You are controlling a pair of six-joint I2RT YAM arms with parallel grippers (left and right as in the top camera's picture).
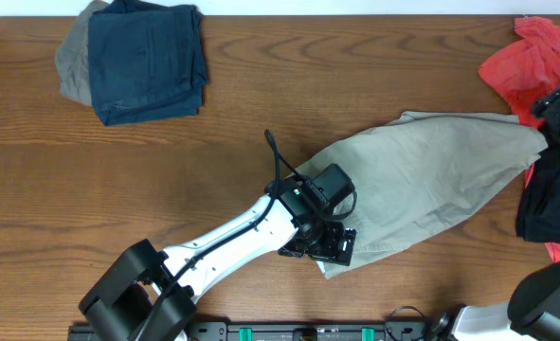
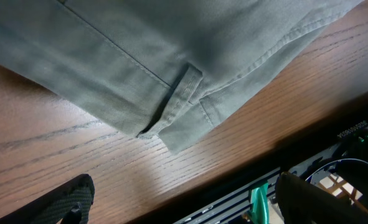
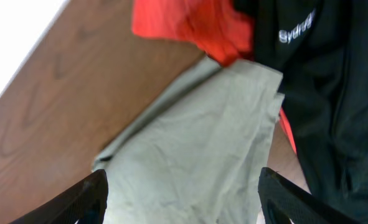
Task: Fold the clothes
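My left gripper picks up the shorts (image 1: 431,180) by the waistband corner at the belt loop next, to stretch them straight for folding.
The pale khaki-grey shorts (image 1: 431,180) lie spread diagonally across the wooden table, from the front centre to the far right. My left gripper (image 1: 323,248) is open and empty, low over their front corner. In the left wrist view the waistband corner with a belt loop (image 2: 180,99) lies just ahead of the open fingers (image 2: 190,208), which are over bare wood. My right gripper (image 1: 559,123) is at the shorts' far right end. In the right wrist view its fingers (image 3: 184,202) are spread wide above the shorts (image 3: 196,155) and hold nothing.
A dark navy folded garment (image 1: 147,62) lies on a grey one at the back left. A red shirt (image 1: 526,66) and a black garment (image 1: 550,204) lie at the right edge, touching the shorts. The table's front edge and rail (image 2: 283,180) are close to my left gripper.
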